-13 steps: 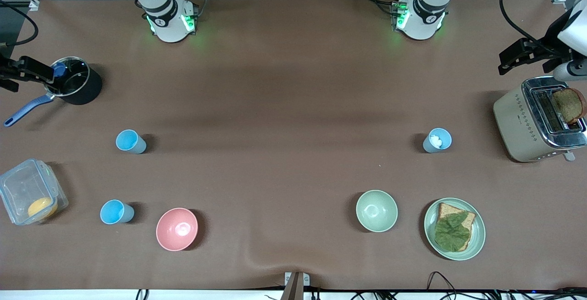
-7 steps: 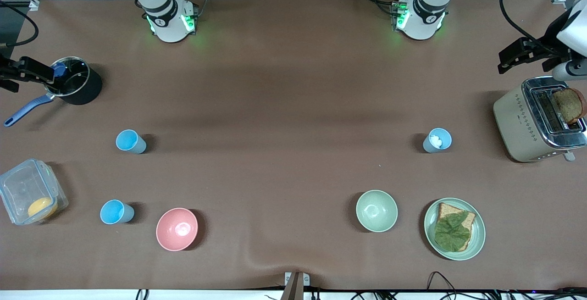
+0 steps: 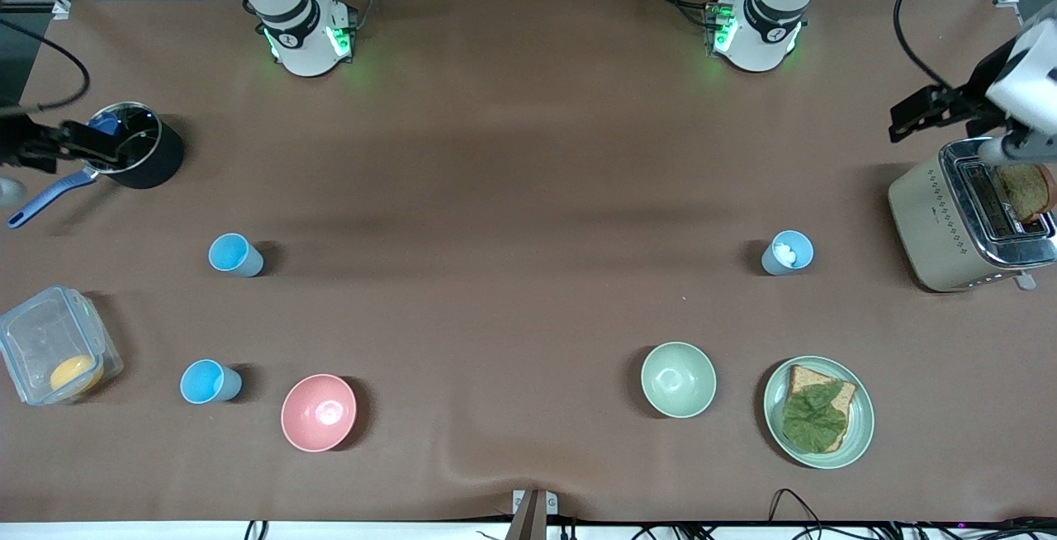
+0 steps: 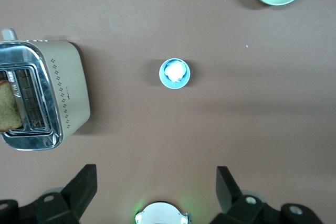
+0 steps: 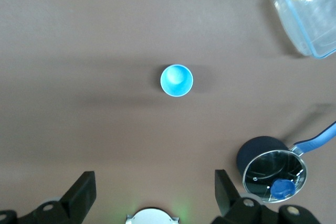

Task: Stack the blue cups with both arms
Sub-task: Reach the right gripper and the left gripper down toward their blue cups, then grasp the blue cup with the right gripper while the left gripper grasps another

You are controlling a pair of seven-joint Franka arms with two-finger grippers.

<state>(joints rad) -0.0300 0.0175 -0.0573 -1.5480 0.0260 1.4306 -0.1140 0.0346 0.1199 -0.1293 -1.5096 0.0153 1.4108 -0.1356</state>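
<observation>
My right gripper takes hold of the light-blue cup by its rim (image 3: 229, 236) (image 5: 177, 65) next, to stack it with the cup holding white bits.
A light-blue cup (image 3: 235, 254) stands upright toward the right arm's end of the table and shows in the right wrist view (image 5: 176, 80). A duller grey-blue cup (image 3: 789, 253) with white bits inside stands toward the left arm's end, beside the toaster, and shows in the left wrist view (image 4: 175, 73). My left gripper (image 3: 921, 115) hangs high over the table beside the toaster, open and empty (image 4: 154, 187). My right gripper (image 3: 62, 144) hangs high over the pot, open and empty (image 5: 152, 187). Both are well apart from the cups.
A brighter sky-blue cup (image 3: 210, 381) and a pink bowl (image 3: 319, 412) stand near the front. A clear box (image 3: 54, 346), a dark pot (image 3: 136, 156), a toaster (image 3: 966, 218) holding bread, a green bowl (image 3: 678, 379) and a plate (image 3: 859, 433) of bread also stand on the table.
Both grippers have shifted slightly, the left one a little toward the table's middle and the right one a little downward. The cups have not moved.
</observation>
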